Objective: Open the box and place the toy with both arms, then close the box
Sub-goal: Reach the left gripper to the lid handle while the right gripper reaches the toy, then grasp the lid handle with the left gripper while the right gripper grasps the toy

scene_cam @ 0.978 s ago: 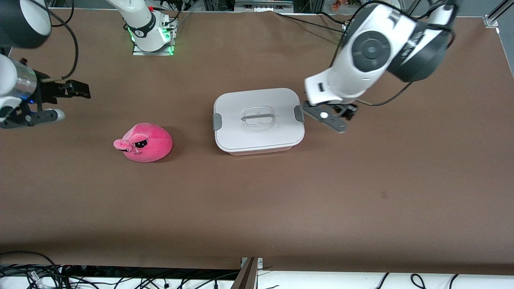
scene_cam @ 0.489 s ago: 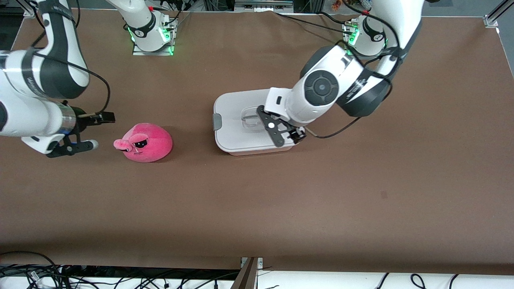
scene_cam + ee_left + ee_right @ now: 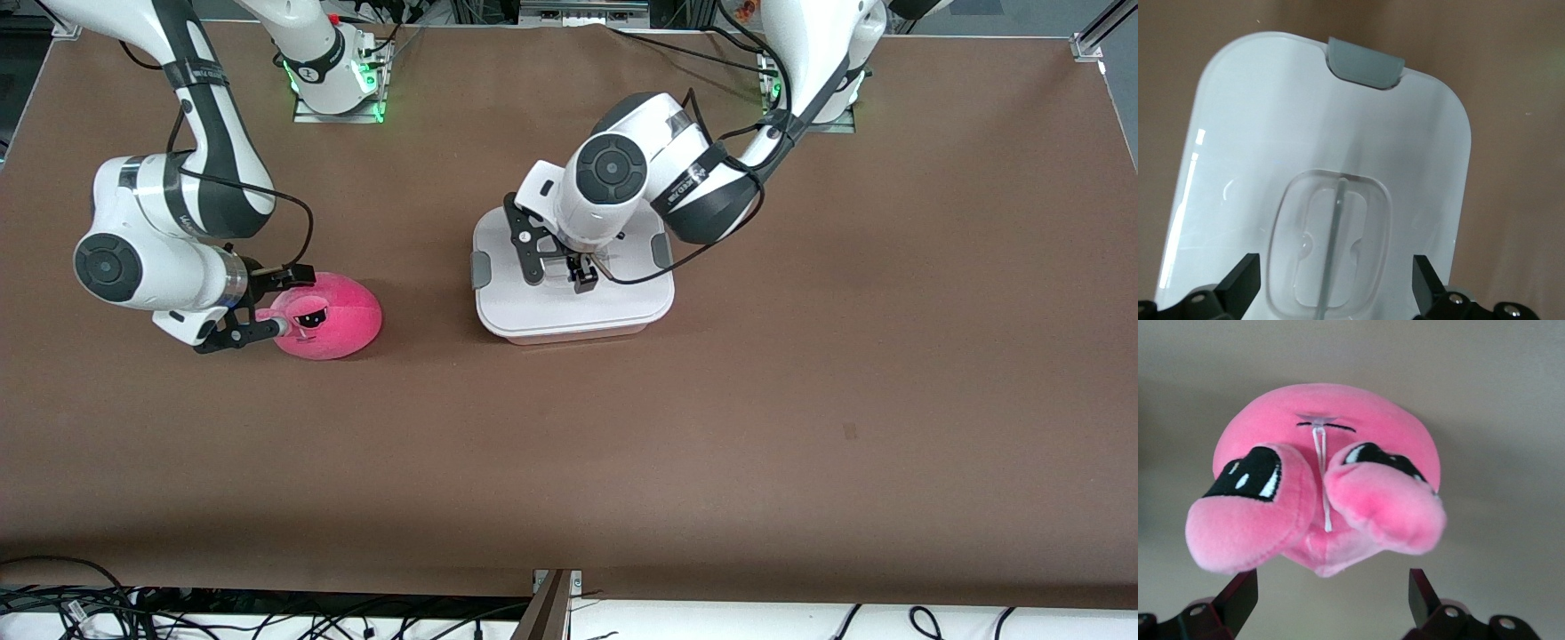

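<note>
My fingers stop short of the ears' lower edges, so it is too early to close. My right gripper should move about 6 cm across, toward the pink plush toy (image 3: pixel 338 316), and about 1 cm down, and only then close on the toy.
The box (image 3: pixel 622 298) sits mid-table with its white lid on and a grey clip (image 3: pixel 480 268) at each end. My left gripper (image 3: pixel 556 265) hangs open just above the lid's clear recessed handle (image 3: pixel 1331 250); its fingertips (image 3: pixel 1241 288) stand either side of the handle without touching it. The left wrist view shows the lid (image 3: pixel 1325 147), one clip (image 3: pixel 1365 63) and the left gripper (image 3: pixel 1335 290). The pink plush toy (image 3: pixel 338 316) lies toward the right arm's end. My right gripper (image 3: pixel 276 305) is open at the toy's face, ears just ahead of its fingers. In the right wrist view the toy (image 3: pixel 1318 473) is close to the right gripper (image 3: pixel 1328 600).
The brown table (image 3: pixel 569 462) stretches wide nearer the front camera. Arm bases with green lights (image 3: pixel 333 80) (image 3: pixel 805 89) stand along the table's edge farthest from the camera. Cables (image 3: pixel 89 613) run under the near edge. A small dark mark (image 3: pixel 849 431) shows on the cloth.
My left gripper swung from beside the box's end clip to over the lid's handle. My right gripper came in from the right arm's end of the table up to the toy's face. Both stayed open.
</note>
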### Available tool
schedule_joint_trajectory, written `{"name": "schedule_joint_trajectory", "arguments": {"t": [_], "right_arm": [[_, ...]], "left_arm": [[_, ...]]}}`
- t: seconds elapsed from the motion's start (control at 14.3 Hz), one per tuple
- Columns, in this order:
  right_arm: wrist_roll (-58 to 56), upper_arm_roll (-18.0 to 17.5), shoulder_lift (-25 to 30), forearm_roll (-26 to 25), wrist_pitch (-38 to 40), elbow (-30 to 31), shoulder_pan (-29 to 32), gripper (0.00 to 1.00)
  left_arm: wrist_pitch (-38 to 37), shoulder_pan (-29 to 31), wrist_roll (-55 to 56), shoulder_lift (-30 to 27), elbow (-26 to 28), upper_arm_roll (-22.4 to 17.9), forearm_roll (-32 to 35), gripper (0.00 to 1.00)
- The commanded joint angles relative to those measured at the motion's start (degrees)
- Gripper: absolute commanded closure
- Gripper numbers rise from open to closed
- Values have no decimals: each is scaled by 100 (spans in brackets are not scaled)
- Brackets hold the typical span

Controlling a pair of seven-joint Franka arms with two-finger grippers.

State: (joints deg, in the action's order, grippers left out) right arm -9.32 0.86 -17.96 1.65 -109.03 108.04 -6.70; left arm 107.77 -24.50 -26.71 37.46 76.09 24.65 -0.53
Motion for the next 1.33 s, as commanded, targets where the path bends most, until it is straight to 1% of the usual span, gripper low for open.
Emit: {"name": "schedule_joint_trajectory", "arguments": {"t": [0.0, 0.14, 0.21, 0.28, 0.35, 0.42, 0.49, 0.56, 0.63, 0.7, 0.77, 0.98, 1.12, 1.19, 1.26], "right_arm": [[-183, -78, 161, 63, -302, 295, 11, 0], [-193, -78, 56, 63, -653, 296, 11, 0], [-202, -86, 21, 63, -811, 296, 11, 0], [-202, -95, -49, 63, -935, 287, 11, 0], [-202, -95, -102, 63, -1067, 279, 11, 0], [-202, -95, -111, 54, -1190, 279, 11, 0], [-202, -104, -129, 54, -1295, 279, 2, 9], [-202, -104, -155, 54, -1349, 261, -24, 34], [-193, -104, -155, 63, -1349, 252, -68, 65], [-184, -104, -155, 72, -1358, 243, -138, 92], [-184, -104, -173, 72, -1349, 182, -147, 100], [-193, -104, -217, 63, -1349, 15, -235, 100], [-210, -130, -182, 63, -1201, -247, -305, 100], [-263, -139, -156, 54, -904, -440, -314, 100], [-359, -148, -173, 54, -553, -721, -332, 100]], "left_arm": [[7, -107, -176, 7, 230, -21, 288, 0], [15, -196, -168, 24, 231, -21, 422, 0], [16, -196, -168, 24, 231, -12, 422, 32], [16, -213, -107, 24, 231, -21, 422, 58], [7, -196, -167, 24, 231, -12, 422, 82], [-19, -196, -176, 16, 231, -12, 422, 99], [-28, -213, -159, -2, 231, -12, 422, 100], [-37, -222, -167, -2, 222, -12, 422, 100], [-37, -222, -176, -2, 222, -12, 422, 100], [-37, -214, -185, -11, 222, -12, 422, 100], [-37, -213, -211, -19, 213, -12, 422, 100], [-55, -213, -194, -63, 143, -4, 387, 100], [-98, -213, -185, -186, 108, 5, 343, 100], [-160, -213, -185, -300, 108, 14, 326, 100], [-386, -222, -185, -414, 90, 23, 334, 100]]}}
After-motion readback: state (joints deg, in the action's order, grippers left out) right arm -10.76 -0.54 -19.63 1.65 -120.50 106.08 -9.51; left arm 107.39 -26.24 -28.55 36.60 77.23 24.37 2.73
